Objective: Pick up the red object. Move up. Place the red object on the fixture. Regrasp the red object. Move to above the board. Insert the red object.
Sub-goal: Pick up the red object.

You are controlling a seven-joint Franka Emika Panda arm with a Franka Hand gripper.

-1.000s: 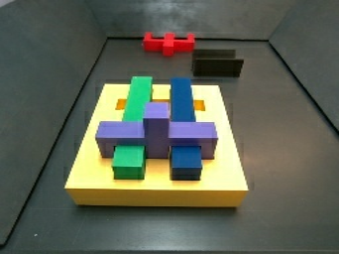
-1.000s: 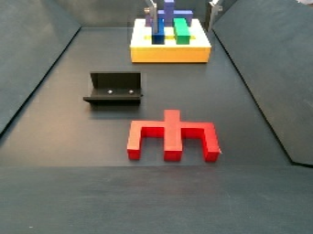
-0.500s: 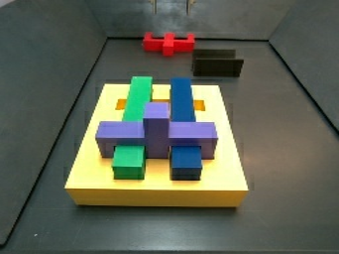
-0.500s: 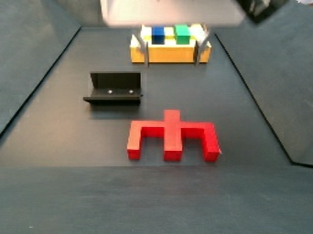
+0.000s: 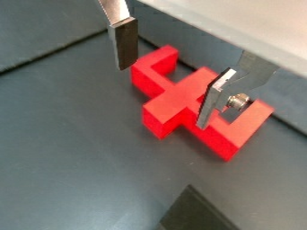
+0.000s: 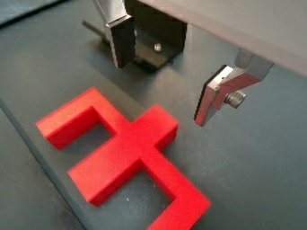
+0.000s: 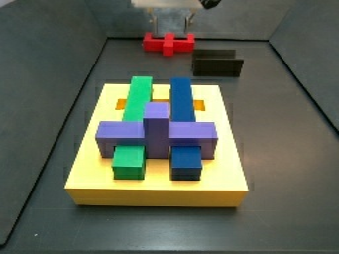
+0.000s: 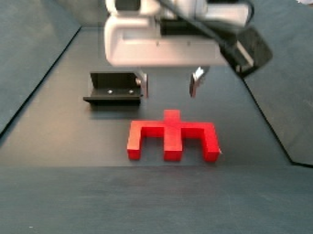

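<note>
The gripper should next take hold of the red object by its middle crosspiece (image 7: 169, 46) (image 5: 184, 98), so that it can set the red object on the black fixture for regrasping.
The red object (image 8: 174, 137) lies flat on the dark floor, also seen in a side view (image 7: 169, 43) and in both wrist views (image 5: 192, 99) (image 6: 120, 153). My gripper (image 8: 169, 85) hangs open and empty just above it, fingers apart; it shows in both wrist views (image 5: 168, 76) (image 6: 162, 76) and at the far end in a side view (image 7: 169, 24). The black fixture (image 8: 113, 89) stands beside the red object, also in a side view (image 7: 219, 63) and a wrist view (image 6: 153, 40). The yellow board (image 7: 159, 179) carries green, blue and purple blocks.
Dark walls enclose the floor on all sides (image 7: 54, 119). The board is hidden behind my gripper body in a side view. A dark corner of something shows in a wrist view (image 5: 204, 211).
My gripper has come down into view from above and now hangs low over the red object. The red object, fixture and board have not moved.
</note>
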